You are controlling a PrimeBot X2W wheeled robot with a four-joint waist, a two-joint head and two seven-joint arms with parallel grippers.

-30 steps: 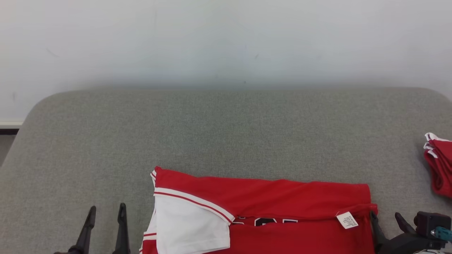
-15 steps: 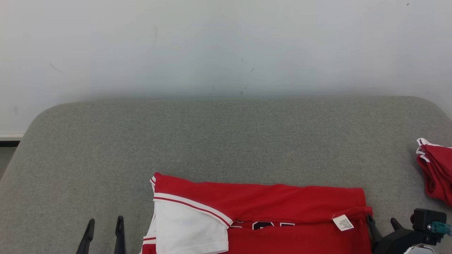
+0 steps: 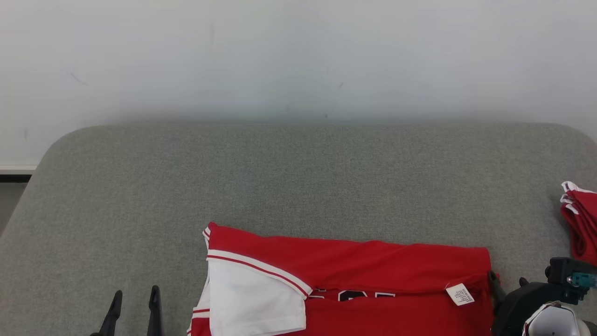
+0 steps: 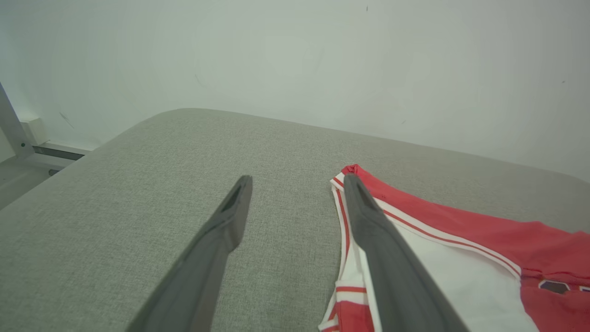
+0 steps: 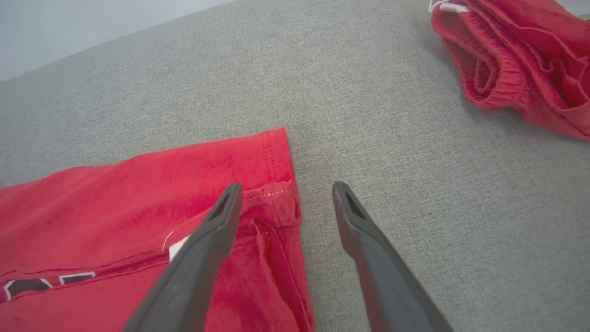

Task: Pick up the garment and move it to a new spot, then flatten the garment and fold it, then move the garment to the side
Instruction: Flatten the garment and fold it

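Observation:
Next, my right gripper grabs that raised hem fold (image 3: 491, 275), since a small fold stands up at the garment's hem while the rest lies flat.
The garment (image 3: 373, 266) is a red jersey with a white sleeve panel and black lettering, folded along the near edge of the grey padded surface (image 3: 298, 177); a white care tag (image 3: 461, 294) lies on its right end. My left gripper (image 3: 135, 296) is open, just left of the sleeve end. In the left wrist view the left gripper (image 4: 297, 182) has one finger over the sleeve's striped hem (image 4: 343, 216) with nothing between the fingers. My right gripper (image 5: 284, 189) is open above the garment's right hem corner (image 5: 276, 157), holding nothing.
A second bundle of red cloth with white trim (image 3: 578, 224) lies at the right edge of the surface, also large in the right wrist view (image 5: 516, 60). A pale wall (image 3: 298, 56) stands behind the surface. The left edge drops to a floor strip (image 4: 27, 157).
The head camera shifted slightly, so the whole picture moved. The left gripper has dropped lower in view, the right one has moved higher, and both stay open; the right one sits closer to the garment's right end. The garment lies as before.

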